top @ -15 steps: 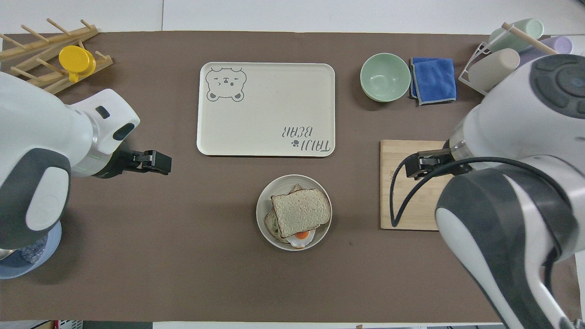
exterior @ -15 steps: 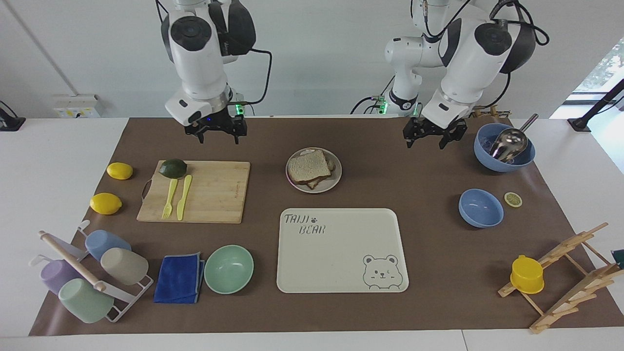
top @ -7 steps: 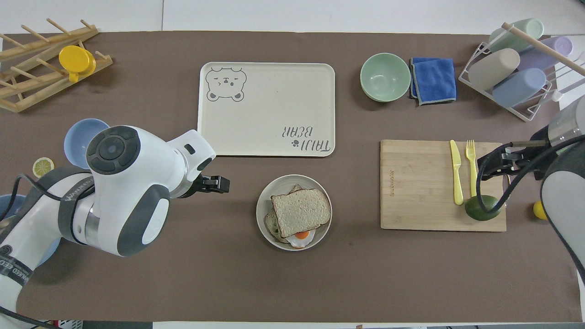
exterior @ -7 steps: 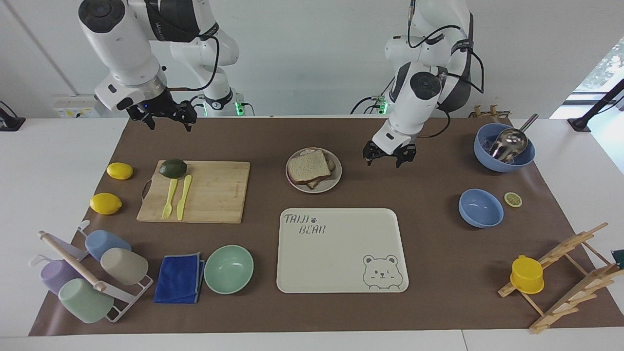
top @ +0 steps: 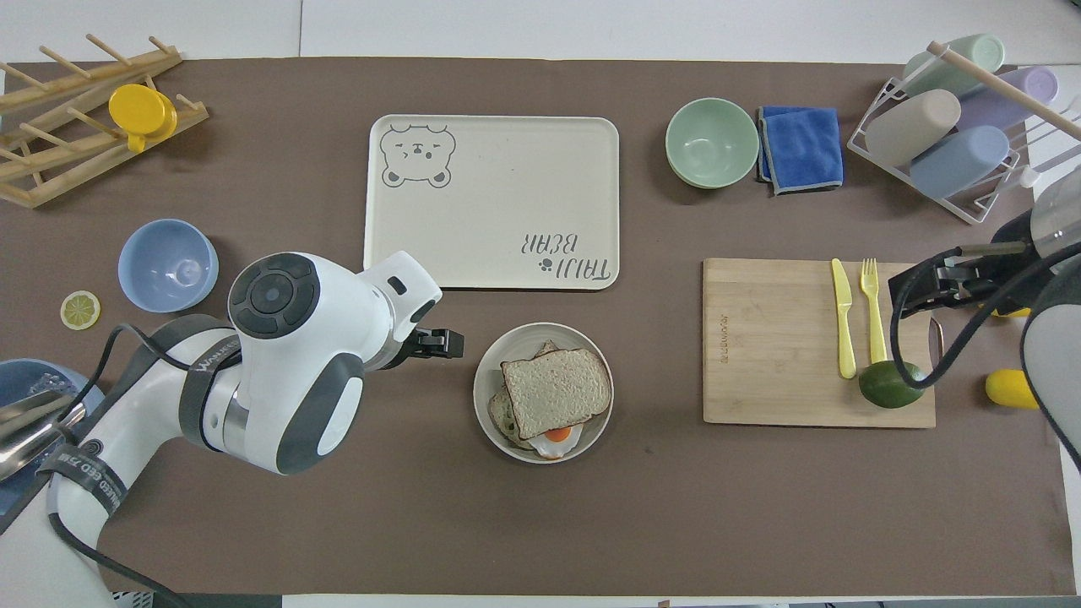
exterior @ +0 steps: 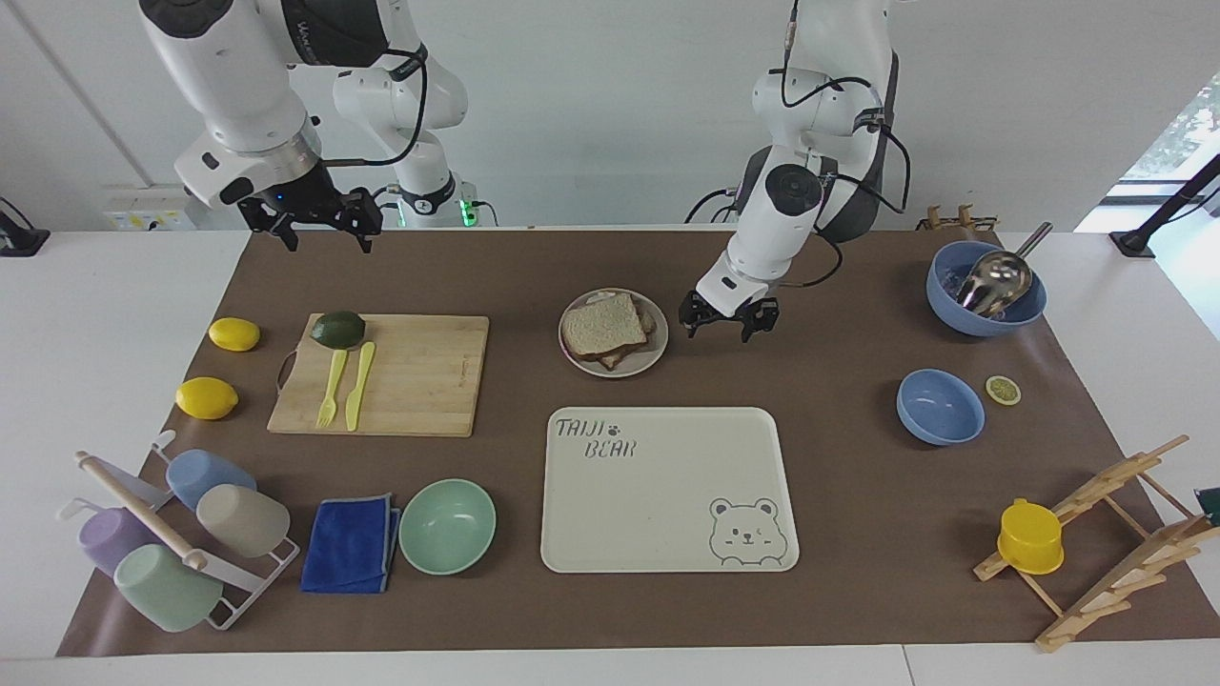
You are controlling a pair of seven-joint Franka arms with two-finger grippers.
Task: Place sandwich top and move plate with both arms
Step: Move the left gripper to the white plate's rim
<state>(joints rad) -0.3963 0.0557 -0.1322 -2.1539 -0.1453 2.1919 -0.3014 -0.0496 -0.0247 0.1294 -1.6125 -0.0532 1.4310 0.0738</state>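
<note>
My left gripper grips the plate (top: 485,380) by its rim next, to move the stacked sandwich onto the cream bear tray (top: 491,203).
The sandwich top (exterior: 602,326) (top: 556,390), a plain slice of white bread, lies on a stack on the plate (exterior: 650,356) (top: 485,380). A fried egg (top: 557,437) peeks out from under it on the side nearer the robots. My left gripper (exterior: 726,329) (top: 452,342) hangs low and open just beside the plate, toward the left arm's end, touching nothing. My right gripper (exterior: 324,233) (top: 910,291) is raised, open and empty, over the cutting board's end by the fork.
Farther from the robots than the plate lies the cream bear tray (exterior: 667,534). A cutting board (exterior: 419,381) holds an avocado, fork and knife, with lemons (exterior: 206,397) beside it. Blue bowls (exterior: 939,406), green bowl (exterior: 447,525), blue cloth, cup rack and wooden rack ring the mat.
The left arm swung in and lowered its gripper beside the plate. The right arm swung out from over the cutting board toward its own end of the table. The sandwich has not moved.
</note>
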